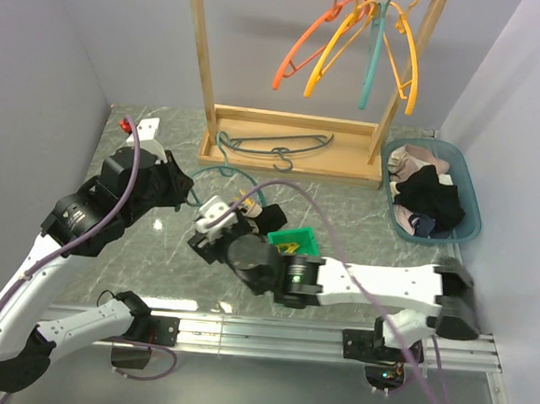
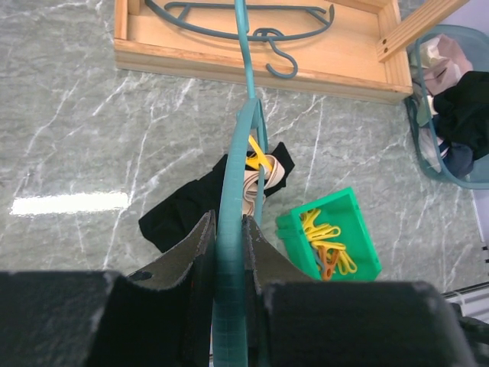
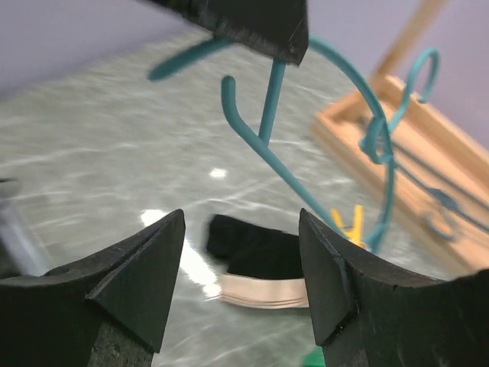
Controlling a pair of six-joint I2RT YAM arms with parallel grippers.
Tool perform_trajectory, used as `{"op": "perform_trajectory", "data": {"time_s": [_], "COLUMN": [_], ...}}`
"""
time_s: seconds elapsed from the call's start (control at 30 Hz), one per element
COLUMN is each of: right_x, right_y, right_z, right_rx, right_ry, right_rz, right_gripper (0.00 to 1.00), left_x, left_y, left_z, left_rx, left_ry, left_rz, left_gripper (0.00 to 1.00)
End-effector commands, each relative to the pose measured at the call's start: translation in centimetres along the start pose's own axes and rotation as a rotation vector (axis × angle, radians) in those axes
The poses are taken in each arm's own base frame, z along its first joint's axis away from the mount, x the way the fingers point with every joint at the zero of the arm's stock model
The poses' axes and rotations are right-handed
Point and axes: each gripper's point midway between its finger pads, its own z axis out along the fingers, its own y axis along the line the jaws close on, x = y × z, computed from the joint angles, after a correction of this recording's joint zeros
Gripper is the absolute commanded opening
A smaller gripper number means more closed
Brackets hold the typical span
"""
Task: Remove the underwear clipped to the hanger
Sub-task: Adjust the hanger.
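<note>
The right gripper will grab the teal hanger (image 2: pixel 246 92) next by the end of its arm away from the yellow peg, so that the left gripper can unclip the underwear.
A black underwear (image 2: pixel 187 210) with a beige waistband lies on the table, clipped by a yellow peg (image 2: pixel 260 160) to a teal hanger (image 2: pixel 246 92). My left gripper (image 2: pixel 228 222) is shut on that hanger's arm and holds it above the table. My right gripper (image 3: pixel 241 222) is open and empty, just in front of the hanger (image 3: pixel 283 164). In the top view the left gripper (image 1: pixel 179 187) and right gripper (image 1: pixel 214 218) are both left of the underwear (image 1: pixel 269 218).
A green bin (image 1: pixel 297 241) with loose yellow pegs sits right of the underwear. A blue basket (image 1: pixel 471 204) of undergarments stands at the far right. A wooden rack (image 1: pixel 293 143) with a hanger on its base and several coloured hangers (image 1: pixel 357 40) stands at the back.
</note>
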Motion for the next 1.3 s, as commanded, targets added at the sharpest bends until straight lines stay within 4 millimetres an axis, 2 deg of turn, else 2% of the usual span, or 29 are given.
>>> {"op": "perform_trajectory", "data": {"time_s": [0.0,0.07,0.2,0.27,0.3,0.37,0.47,0.5,0.53,0.57,0.63,0.73,0.77,0.83,0.87,0.9,0.97,1.07,1.1,1.13,1.2,1.23,1.27], "right_x": [-2.8,-2.4,-3.4,-3.2,-4.0,-3.8,-4.2,-4.3,-4.3,-4.3,-4.5,-4.7,-4.9,-5.1,-5.3,-5.3,-5.6,-5.8,-5.2,-5.8,-5.8,-6.9,-7.3], "right_y": [-2.9,-3.0,-4.0,-4.1,-4.5,-4.6,-4.1,-4.0,-3.9,-3.9,-4.2,-5.1,-5.1,-5.7,-5.9,-5.8,-6.2,-6.9,-7.0,-7.6,-8.1,-8.8,-9.1], "right_z": [1.0,1.6,1.9,2.2,2.1,2.5,3.4,3.6,3.7,3.5,3.0,2.3,2.3,1.5,1.3,1.3,0.6,0.1,0.3,-0.4,-0.8,-1.6,-1.9], "right_rx": [0.273,0.339,0.450,0.498,0.525,0.561,0.560,0.557,0.550,0.545,0.537,0.521,0.503,0.492,0.483,0.457,0.430,0.384,0.361,0.351,0.306,0.241,0.189], "right_ry": [-0.072,-0.078,-0.126,-0.138,-0.171,-0.174,-0.204,-0.213,-0.217,-0.227,-0.249,-0.277,-0.292,-0.319,-0.338,-0.344,-0.366,-0.384,-0.371,-0.390,-0.402,-0.442,-0.455], "right_rz": [-0.049,-0.082,-0.079,-0.086,-0.083,-0.121,-0.128,-0.123,-0.126,-0.107,-0.084,-0.041,-0.027,-0.002,0.032,0.030,0.082,0.143,0.133,0.160,0.208,0.217,0.278], "right_gripper": [0.69,0.69,0.69,0.69,0.67,0.63,0.39,0.23,0.14,0.00,0.00,0.00,0.00,0.00,0.00,0.00,0.00,0.00,0.00,0.00,0.00,0.00,0.00], "left_x": [-1.7,-1.6,-1.0,-0.7,-0.5,-0.4,-0.3,-0.5,-0.6,-0.8,-1.3,-2.3,-2.7,-3.6,-4.0,-4.8,-6.0,-8.5,-9.2,-10.2,-10.4,-10.7,-9.9], "left_y": [-1.8,-1.9,-2.0,-2.2,-2.2,-2.4,-2.6,-2.7,-2.6,-2.6,-2.4,-2.3,-2.3,-1.9,-1.8,-1.4,-0.9,-0.2,0.2,-0.1,0.2,-0.3,-1.6], "left_z": [-0.5,-0.5,-0.2,-0.1,0.1,0.1,0.1,-0.1,-0.2,-0.3,-0.7,-1.4,-1.6,-2.3,-2.6,-3.3,-4.2,-6.9,-8.4,-9.4,-11.3,-12.0,-12.3], "left_rx": [0.075,0.082,0.089,0.104,0.104,0.114,0.122,0.124,0.124,0.120,0.114,0.112,0.113,0.101,0.097,0.078,0.062,0.070,0.087,0.123,0.169,0.212,0.293], "left_ry": [-0.055,-0.050,-0.036,-0.026,-0.017,-0.012,-0.005,-0.011,-0.013,-0.021,-0.043,-0.079,-0.094,-0.131,-0.145,-0.181,-0.228,-0.358,-0.406,-0.460,-0.520,-0.543,-0.519], "left_rz": [-0.052,-0.055,-0.065,-0.067,-0.068,-0.069,-0.072,-0.073,-0.074,-0.074,-0.077,-0.082,-0.086,-0.092,-0.090,-0.101,-0.114,-0.156,-0.164,-0.176,-0.153,-0.138,-0.087], "left_gripper": [0.00,0.00,0.00,0.01,0.00,0.00,0.01,0.01,0.01,0.01,0.01,0.14,0.26,0.40,0.94,0.99,0.99,0.99,0.99,0.99,0.99,0.99,1.00]}}
